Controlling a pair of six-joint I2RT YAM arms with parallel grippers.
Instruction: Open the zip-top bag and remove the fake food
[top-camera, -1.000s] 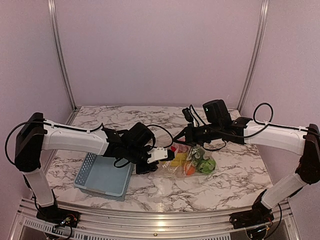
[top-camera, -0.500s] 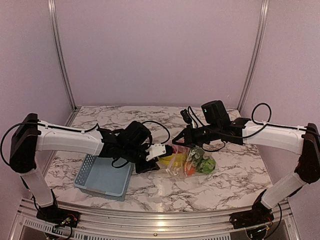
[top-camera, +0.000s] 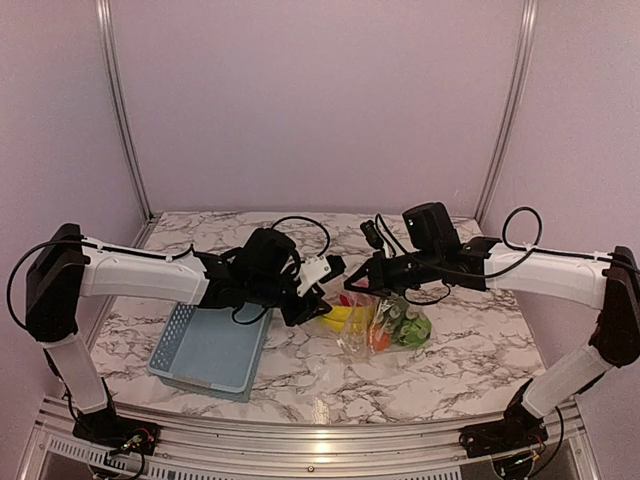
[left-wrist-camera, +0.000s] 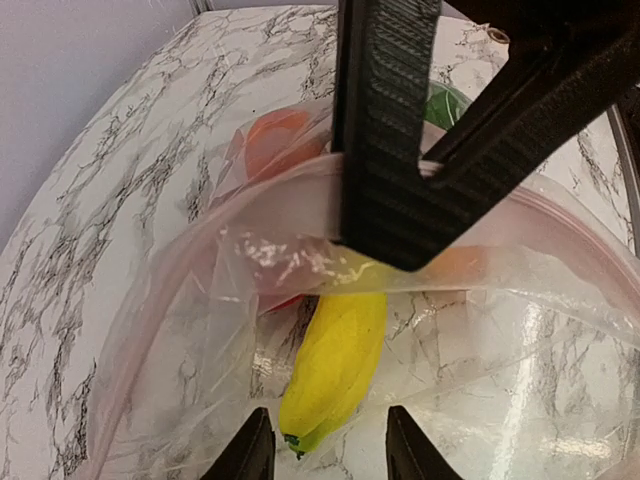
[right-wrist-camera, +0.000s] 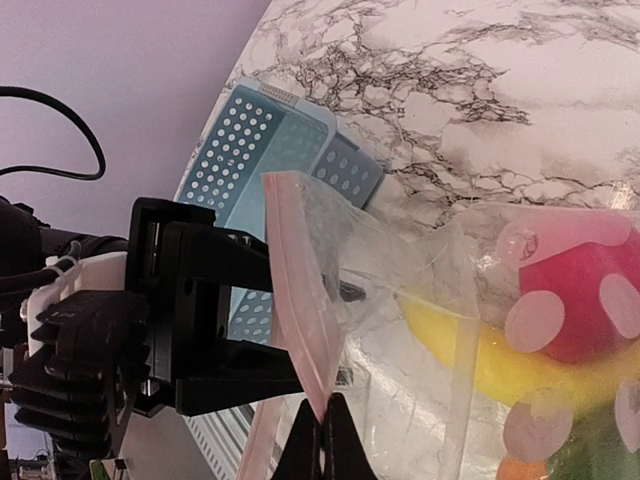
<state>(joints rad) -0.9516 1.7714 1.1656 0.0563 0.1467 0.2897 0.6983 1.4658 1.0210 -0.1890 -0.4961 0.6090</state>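
The left gripper will next grab the yellow banana by its dark-tipped end (top-camera: 329, 319) (left-wrist-camera: 308, 422) to take it out lengthwise through the bag's opening.
The clear zip-top bag (top-camera: 378, 322) lies on the marble table with the fake food inside: a yellow banana (top-camera: 340, 316), a red fruit, an orange piece and green pieces (top-camera: 408, 328). My right gripper (top-camera: 352, 284) is shut on the bag's pink zip strip (right-wrist-camera: 300, 300) and holds that edge up; its tips (right-wrist-camera: 325, 445) pinch the strip. My left gripper (top-camera: 328, 270) is open just left of the bag's mouth. In the left wrist view its tips (left-wrist-camera: 330, 455) straddle the banana (left-wrist-camera: 335, 355), which lies below under the plastic. The red fruit (right-wrist-camera: 580, 290) shows through the bag.
A light blue perforated basket (top-camera: 205, 350) stands on the table at the left, under my left arm; it also shows in the right wrist view (right-wrist-camera: 270, 150). Metal frame posts stand at the back corners.
My left gripper has risen and swung up to the right, from low beside the bag to its raised mouth. My right gripper keeps holding the zip edge nearly in place.
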